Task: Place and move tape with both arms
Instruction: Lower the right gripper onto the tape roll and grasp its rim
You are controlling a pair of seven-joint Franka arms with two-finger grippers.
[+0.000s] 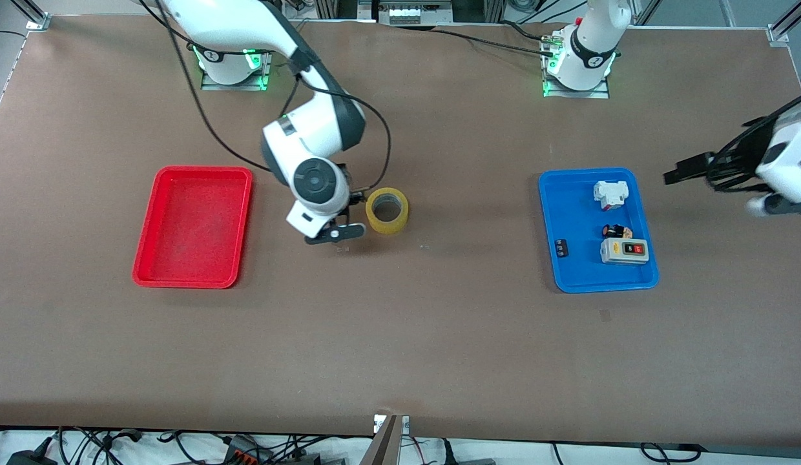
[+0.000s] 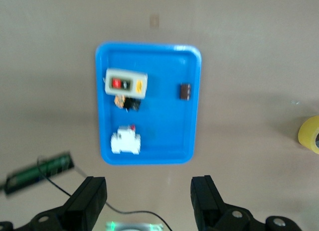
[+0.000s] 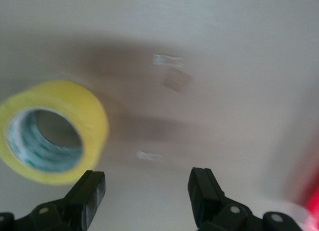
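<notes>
My right gripper grabs the tape's ring wall [image 1: 373, 219] next, to carry the tape over to the red tray [image 1: 192, 227].
The yellow-amber tape [image 1: 387, 210] lies flat on the brown table, between the red tray and the blue tray. My right gripper [image 1: 336, 231] hangs low right beside the tape, on its red-tray side, open and empty. In the right wrist view the tape [image 3: 52, 131] sits off to one side of the open right gripper [image 3: 147, 191], outside the jaws. My left gripper [image 1: 775, 205] is up in the air at the left arm's end of the table, past the blue tray. The left wrist view shows the left gripper [image 2: 149, 196] open and empty, with the tape [image 2: 310, 134] far off at the frame's edge.
A red tray [image 1: 194, 226] lies toward the right arm's end, empty. A blue tray [image 1: 594, 278] toward the left arm's end holds a white-grey switch box [image 1: 624, 250], a white breaker [image 1: 611, 194], a small black-orange part [image 1: 617, 230] and a small dark part [image 1: 561, 248].
</notes>
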